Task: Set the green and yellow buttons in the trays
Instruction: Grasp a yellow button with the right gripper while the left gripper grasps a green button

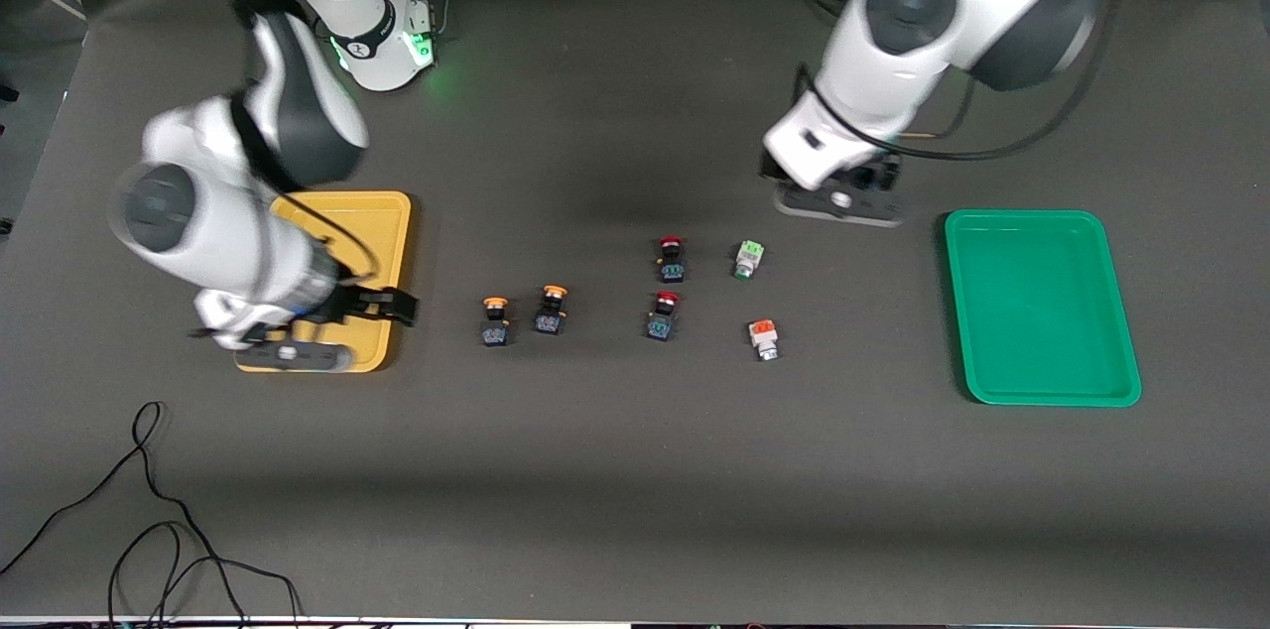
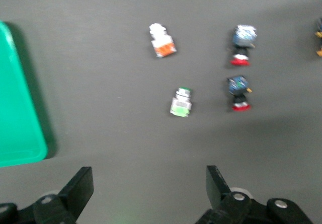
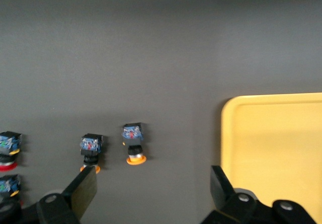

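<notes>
My left gripper takes hold of the green-ended white button by its square body next, to place it in the green tray.
Two yellow-capped black buttons [image 1: 495, 321] [image 1: 552, 310] stand mid-table; they also show in the right wrist view [image 3: 133, 143] [image 3: 91, 151]. A white button with a green end [image 1: 748, 259] [image 2: 181, 102] and one with an orange end [image 1: 763, 339] [image 2: 162, 41] lie nearer the green tray [image 1: 1042, 307] [image 2: 17, 108]. The yellow tray [image 1: 382, 232] [image 3: 276, 143] lies at the right arm's end. My right gripper [image 1: 390, 306] [image 3: 151, 183] is open and empty over the yellow tray's edge beside the yellow-capped buttons. My left gripper [image 1: 841, 190] [image 2: 148, 183] is open and empty over bare table near the green-ended button.
Two red-capped black buttons [image 1: 672, 258] [image 1: 664, 315] stand between the yellow-capped pair and the white pair; they also show in the left wrist view [image 2: 243, 43] [image 2: 239, 92]. Black cables [image 1: 149, 530] lie near the front edge at the right arm's end.
</notes>
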`<state>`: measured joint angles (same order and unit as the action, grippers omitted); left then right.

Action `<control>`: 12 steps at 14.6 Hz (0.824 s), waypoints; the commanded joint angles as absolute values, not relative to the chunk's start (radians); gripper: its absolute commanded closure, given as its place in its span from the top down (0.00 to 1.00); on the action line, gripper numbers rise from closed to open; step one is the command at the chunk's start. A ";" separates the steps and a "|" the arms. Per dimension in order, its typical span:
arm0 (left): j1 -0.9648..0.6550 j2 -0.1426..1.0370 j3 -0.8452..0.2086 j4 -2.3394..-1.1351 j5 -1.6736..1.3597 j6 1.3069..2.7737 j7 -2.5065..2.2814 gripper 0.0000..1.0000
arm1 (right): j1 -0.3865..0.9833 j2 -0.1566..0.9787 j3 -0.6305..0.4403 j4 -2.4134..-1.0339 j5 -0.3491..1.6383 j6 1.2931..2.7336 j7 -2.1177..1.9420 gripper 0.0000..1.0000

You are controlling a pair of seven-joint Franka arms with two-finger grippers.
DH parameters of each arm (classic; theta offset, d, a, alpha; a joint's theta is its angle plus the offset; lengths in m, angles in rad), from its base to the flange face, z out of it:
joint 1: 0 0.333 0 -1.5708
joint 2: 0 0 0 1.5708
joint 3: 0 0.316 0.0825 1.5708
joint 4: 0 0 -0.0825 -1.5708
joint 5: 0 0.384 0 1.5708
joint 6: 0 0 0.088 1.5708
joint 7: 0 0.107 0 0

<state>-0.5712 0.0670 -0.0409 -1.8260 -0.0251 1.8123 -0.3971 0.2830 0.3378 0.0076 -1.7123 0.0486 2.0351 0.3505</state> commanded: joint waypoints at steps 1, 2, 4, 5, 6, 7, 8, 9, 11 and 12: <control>-0.633 0.057 -0.020 -1.830 -0.040 1.798 -0.322 1.00 | 0.314 0.425 -0.002 -1.710 0.061 2.127 0.371 1.00; -0.635 0.055 -0.021 -1.833 -0.043 1.796 -0.295 1.00 | 0.324 0.448 -0.003 -1.710 0.061 2.153 0.371 1.00; -0.626 0.069 -0.020 -1.836 -0.096 1.798 -0.226 1.00 | 0.325 0.494 -0.003 -1.710 0.061 2.207 0.371 1.00; -0.623 0.080 -0.017 -1.838 -0.109 1.798 -0.195 1.00 | 0.330 0.515 -0.003 -1.710 0.061 2.229 0.377 1.00; -0.614 0.087 -0.015 -1.853 -0.110 1.802 -0.181 1.00 | 0.337 0.537 -0.003 -1.709 0.061 2.250 0.409 1.00; -0.604 0.090 -0.015 -1.885 -0.110 1.824 -0.155 1.00 | 0.354 0.560 -0.003 -1.709 0.061 2.278 0.432 1.00; -0.601 0.097 -0.017 -1.914 -0.110 1.860 -0.128 1.00 | 0.373 0.581 -0.003 -1.709 0.061 2.307 0.442 1.00; -0.603 0.100 -0.017 -1.958 -0.110 1.908 -0.118 1.00 | 0.379 0.601 -0.003 -1.709 0.060 2.330 0.455 1.00; -0.607 0.120 -0.017 -2.040 -0.110 2.036 -0.117 1.00 | 0.394 0.632 -0.003 -1.710 0.060 2.382 0.480 1.00; -0.610 0.147 -0.017 -2.066 -0.110 2.099 -0.115 1.00 | 0.397 0.643 -0.003 -1.709 0.060 2.397 0.494 1.00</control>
